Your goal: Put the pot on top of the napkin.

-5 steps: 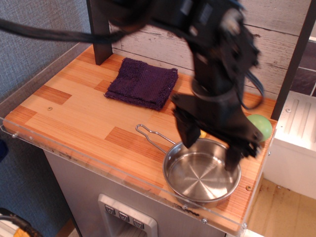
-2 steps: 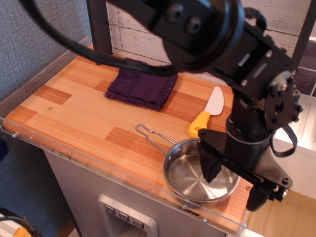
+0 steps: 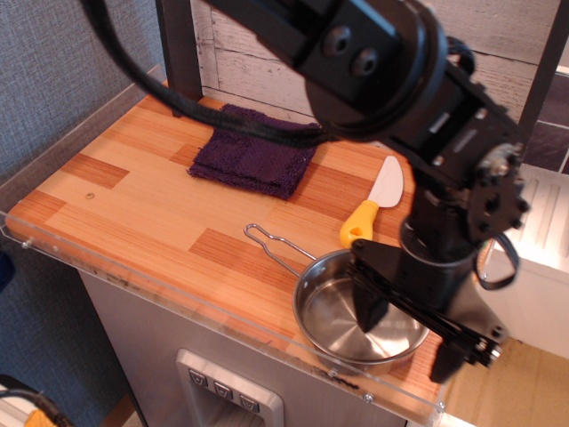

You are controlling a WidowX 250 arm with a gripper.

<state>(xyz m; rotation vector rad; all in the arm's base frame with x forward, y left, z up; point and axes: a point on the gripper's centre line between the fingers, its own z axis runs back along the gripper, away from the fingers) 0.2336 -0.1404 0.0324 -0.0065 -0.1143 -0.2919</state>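
My gripper grabs the pot (image 3: 336,313) next by its rim opposite the wire handle, to set it on the napkin (image 3: 255,158).
The pot (image 3: 336,313), a shallow shiny steel pan with a looped wire handle (image 3: 269,245), sits at the front right of the wooden counter. My gripper (image 3: 409,331) is open and straddles the pot's right rim. One black finger (image 3: 369,307) reaches down inside the bowl. The other finger (image 3: 451,354) hangs outside it, over the counter's front right corner. The napkin (image 3: 255,158), a dark purple folded terry cloth, lies flat at the back middle, well apart from the pot. The arm hides the pot's right side.
A knife with a yellow handle (image 3: 359,224) and white blade (image 3: 388,184) lies just behind the pot. A dark post (image 3: 180,53) stands at the back left. A clear plastic lip (image 3: 178,302) runs along the counter's front edge. White furniture (image 3: 538,267) stands to the right.
The arm has swung right and turned, uncovering the knife and hiding a green pear. The fingers went from spanning the whole bowl to straddling its right rim, and have since sunk slightly.
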